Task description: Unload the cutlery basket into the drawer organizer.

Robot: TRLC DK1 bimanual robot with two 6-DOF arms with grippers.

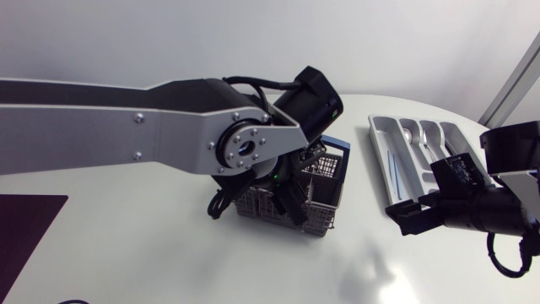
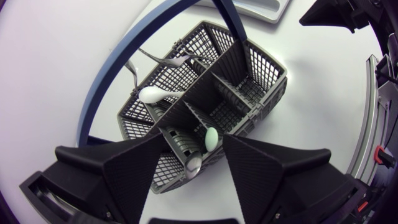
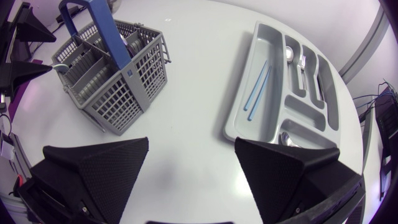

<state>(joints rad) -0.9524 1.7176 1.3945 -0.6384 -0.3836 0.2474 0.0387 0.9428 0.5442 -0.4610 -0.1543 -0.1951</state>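
My left gripper grabs the utensil by its raised pale green end [image 2: 211, 139] next, since the basket's mesh sides close around the rest of the utensil.
The grey mesh cutlery basket [image 1: 325, 207] with a blue handle [image 2: 118, 68] stands mid-table. My left gripper [image 1: 291, 198] hangs right over it, fingers still above the top of the basket. In the left wrist view its jaws [image 2: 199, 171] stand apart; a pale green spoon's bowl [image 2: 211, 138] and a silver utensil end [image 2: 194, 165] stick up between them, touching neither finger. A white spoon [image 2: 152, 94] and forks [image 2: 180, 59] lie in the far compartments. My right gripper [image 3: 193, 162] is open and empty, between the basket [image 3: 109, 74] and the grey drawer organizer [image 3: 249, 118].
The organizer [image 1: 380, 148] lies at the right of the table and holds two blue sticks [image 3: 258, 84], spoons [image 3: 290, 55] and a fork [image 3: 303, 65]. A dark mat [image 1: 25, 228] lies at the front left. The left arm's big silver link [image 1: 169, 127] spans the table's left half.
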